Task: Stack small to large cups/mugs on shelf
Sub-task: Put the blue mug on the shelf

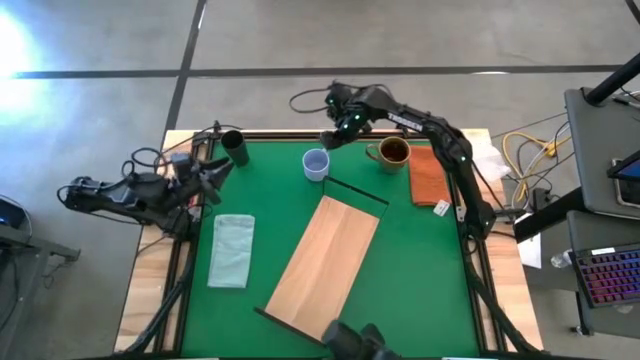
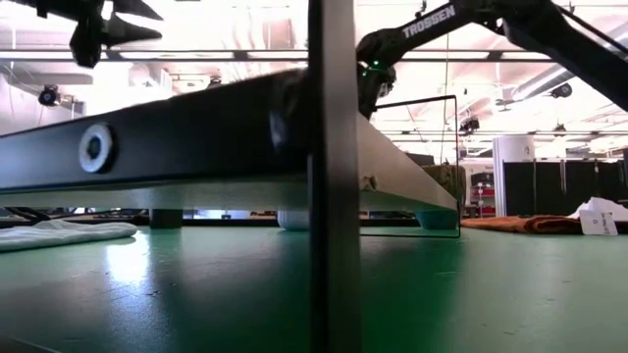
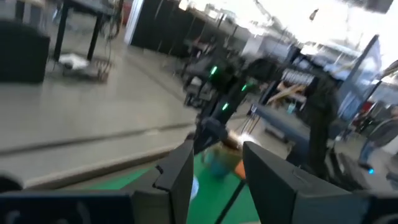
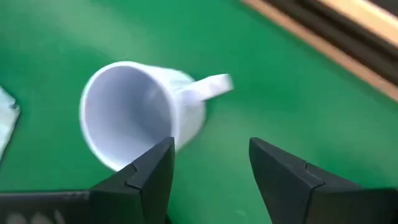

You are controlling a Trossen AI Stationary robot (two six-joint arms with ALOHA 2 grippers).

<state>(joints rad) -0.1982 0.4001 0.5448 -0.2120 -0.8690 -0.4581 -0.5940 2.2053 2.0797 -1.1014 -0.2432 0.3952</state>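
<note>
Next, my right gripper grabs the pale mug by its rim (image 1: 325,157) beside the handle, to start the small-to-large row on the shelf (image 1: 325,262).
The pale blue-white mug (image 1: 316,164) stands upright on its base on the green table; the right wrist view shows its open mouth (image 4: 127,118) and its handle (image 4: 211,86). My right gripper (image 1: 335,135) is open above and just behind it, touching nothing, and it also shows in the right wrist view (image 4: 208,171). The brown mug (image 1: 392,152) stands to the mug's right. The dark cylindrical cup (image 1: 236,148) stands at the far left. My left gripper (image 1: 215,172) is open and empty beside the dark cup, and it also shows in the left wrist view (image 3: 217,180). The light-wood shelf (image 1: 325,262) lies slantwise in the middle.
An orange cloth (image 1: 430,175) lies at the far right, with a small white tag (image 1: 441,208) at its near end. A pale green cloth (image 1: 231,250) lies left of the shelf. In the low view the shelf (image 2: 245,137) fills the foreground and hides most of the cups.
</note>
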